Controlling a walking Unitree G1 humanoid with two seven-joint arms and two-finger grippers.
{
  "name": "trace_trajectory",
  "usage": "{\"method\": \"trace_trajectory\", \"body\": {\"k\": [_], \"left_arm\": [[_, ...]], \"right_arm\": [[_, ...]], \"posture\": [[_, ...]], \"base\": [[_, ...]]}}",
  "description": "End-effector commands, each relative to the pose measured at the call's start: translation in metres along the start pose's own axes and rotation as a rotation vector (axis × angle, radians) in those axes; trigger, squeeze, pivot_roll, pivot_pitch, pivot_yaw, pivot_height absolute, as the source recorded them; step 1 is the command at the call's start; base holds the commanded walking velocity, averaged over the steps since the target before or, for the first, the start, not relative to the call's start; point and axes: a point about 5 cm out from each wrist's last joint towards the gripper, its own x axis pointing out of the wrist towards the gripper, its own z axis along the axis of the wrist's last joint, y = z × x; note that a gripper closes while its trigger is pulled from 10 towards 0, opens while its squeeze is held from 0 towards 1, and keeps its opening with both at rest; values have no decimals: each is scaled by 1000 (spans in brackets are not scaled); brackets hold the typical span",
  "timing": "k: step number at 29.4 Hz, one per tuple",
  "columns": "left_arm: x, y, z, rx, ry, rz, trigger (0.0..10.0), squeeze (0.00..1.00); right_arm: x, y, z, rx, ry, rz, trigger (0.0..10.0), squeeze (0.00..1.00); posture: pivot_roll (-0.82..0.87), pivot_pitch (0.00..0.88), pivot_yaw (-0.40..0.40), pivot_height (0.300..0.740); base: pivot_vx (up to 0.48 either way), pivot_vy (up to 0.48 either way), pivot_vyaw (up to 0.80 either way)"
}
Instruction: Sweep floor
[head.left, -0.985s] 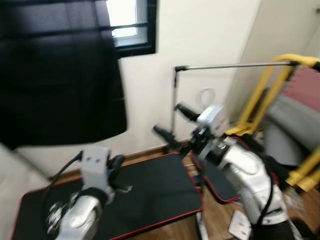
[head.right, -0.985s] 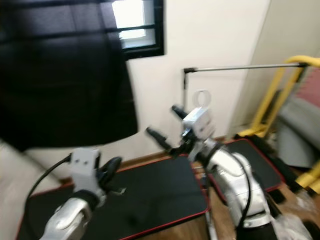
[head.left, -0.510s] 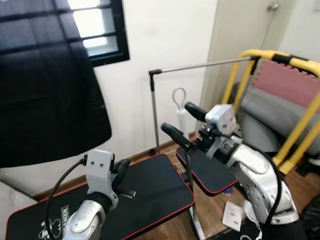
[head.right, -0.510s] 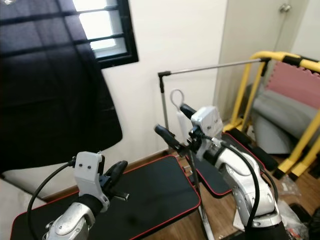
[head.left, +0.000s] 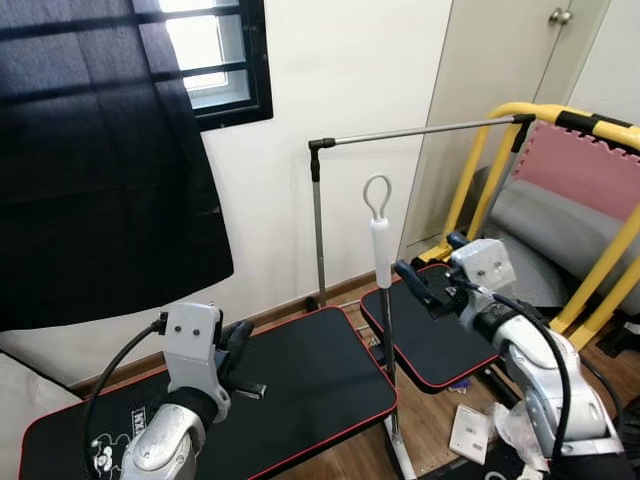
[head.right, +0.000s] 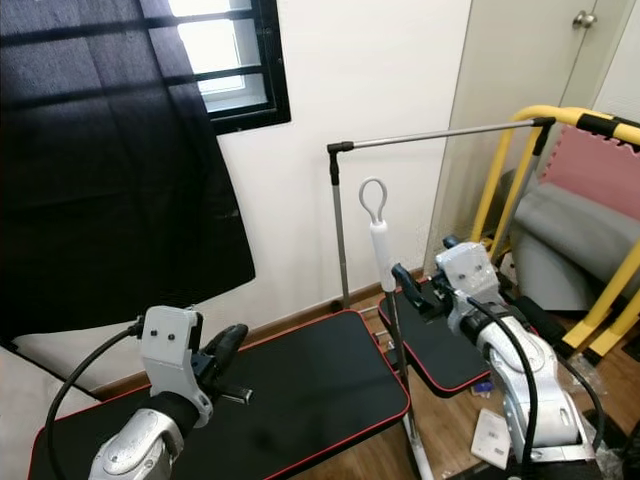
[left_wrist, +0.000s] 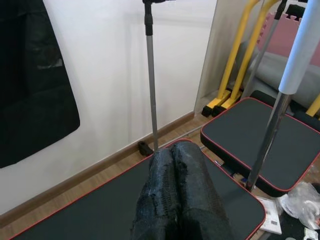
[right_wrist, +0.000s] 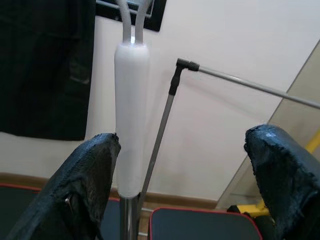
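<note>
My right gripper should sweep the wooden floor with the broom. For that, it should next grab the broom by the white grip (right_wrist: 131, 120) below the broom's loop.
A broom handle (head.left: 380, 248) with a white grip and a loop on top stands upright in the middle of the room, its metal pole (head.left: 389, 370) running down to the floor. My right gripper (head.left: 432, 265) is open just to the right of the grip. In the right wrist view the white grip (right_wrist: 131, 120) stands close beside one finger (right_wrist: 87, 185), and the gripper (right_wrist: 185, 185) is not closed on it. My left gripper (head.left: 235, 345) is shut on nothing, low on the left above a black mat; its fingers (left_wrist: 175, 200) are pressed together.
Two black padded bench tops with red edges (head.left: 300, 380) (head.left: 430, 345) stand raised above the wooden floor. A grey clothes rail (head.left: 420, 131) stands behind the broom. A yellow frame with grey and pink padding (head.left: 560, 200) stands at the right. Paper scraps (head.left: 467, 432) lie near my right arm.
The view has swung and sharpened. My right gripper has moved from in front of the broom handle, dropping lower and to its right. The left arm is much as before.
</note>
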Motion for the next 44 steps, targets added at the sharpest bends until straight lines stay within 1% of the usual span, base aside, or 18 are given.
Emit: {"method": "trace_trajectory", "body": {"k": [1,4,7,8,9,10,13,14,17,21,27,30,31,34,35,36,39,44], "left_arm": [[-1,-1,-1,4,16,-21,10000,0],[-1,-6,1,32,14,-66,10000,0],[-1,-8,2,40,12,-85,10000,0],[0,-16,4,64,6,-153,10000,0],[1,-27,7,110,3,-258,10000,0],[0,-36,7,142,6,-344,10000,0],[0,-36,7,142,6,-344,10000,0],[-1,-43,7,166,11,-416,10000,0],[-7,-50,3,194,42,-531,10000,0],[-10,-51,0,207,59,-551,10000,0],[-13,-54,-1,195,58,-551,10000,0],[-13,-55,-1,195,58,-553,10000,0],[-13,-55,-1,196,58,-560,10000,0],[-13,-55,-1,197,59,-567,10000,0],[-13,-55,-2,199,59,-571,10000,0],[-13,-56,-2,200,58,-572,10000,0],[-13,-56,-2,200,56,-570,10000,0],[-12,-57,-2,197,53,-571,10000,0]], "right_arm": [[-1,1,-21,53,66,7,10000,1000],[5,7,-36,92,115,34,10000,1000],[7,9,-38,91,120,41,10000,1000],[12,12,-40,82,124,56,10000,251],[19,14,-42,71,131,50,10000,0],[25,15,-44,67,133,40,10000,0],[25,15,-44,67,133,40,10000,0],[30,16,-45,70,132,32,10000,0],[47,31,-35,85,78,72,10000,0],[62,45,-22,65,28,128,10000,0],[80,51,-7,26,-13,93,10000,0],[82,51,-5,26,-19,88,10000,0],[86,51,-3,11,-26,68,4824,0],[88,51,-2,-1,-31,54,4824,0],[89,49,-1,-20,-31,33,0,0],[90,43,-1,-54,-27,-9,0,0],[88,38,-2,-72,-20,-34,0,0],[83,32,-5,-73,-10,-57,0,0]], "posture": [[-89,0,-4,740],[-88,0,-7,740],[-88,0,-7,740],[-90,6,-8,740],[-75,10,-14,740],[-71,11,-15,740],[-71,11,-15,740],[-65,14,-14,740],[-44,27,-11,740],[-34,35,-16,740],[-36,41,-23,740],[-35,41,-24,740],[-34,41,-25,740],[-34,41,-25,740],[-31,40,-31,740],[-35,40,-31,740],[-40,39,-33,740],[-52,36,-36,740]], "base": [[0,0,0],[0,0,0],[0,0,0],[0,0,0],[0,0,0],[0,0,0],[0,0,0],[0,0,0],[0,0,0],[0,0,0],[0,0,0],[0,0,0],[0,0,0],[0,0,0],[0,0,0],[0,0,0],[0,0,0],[0,0,0]]}}
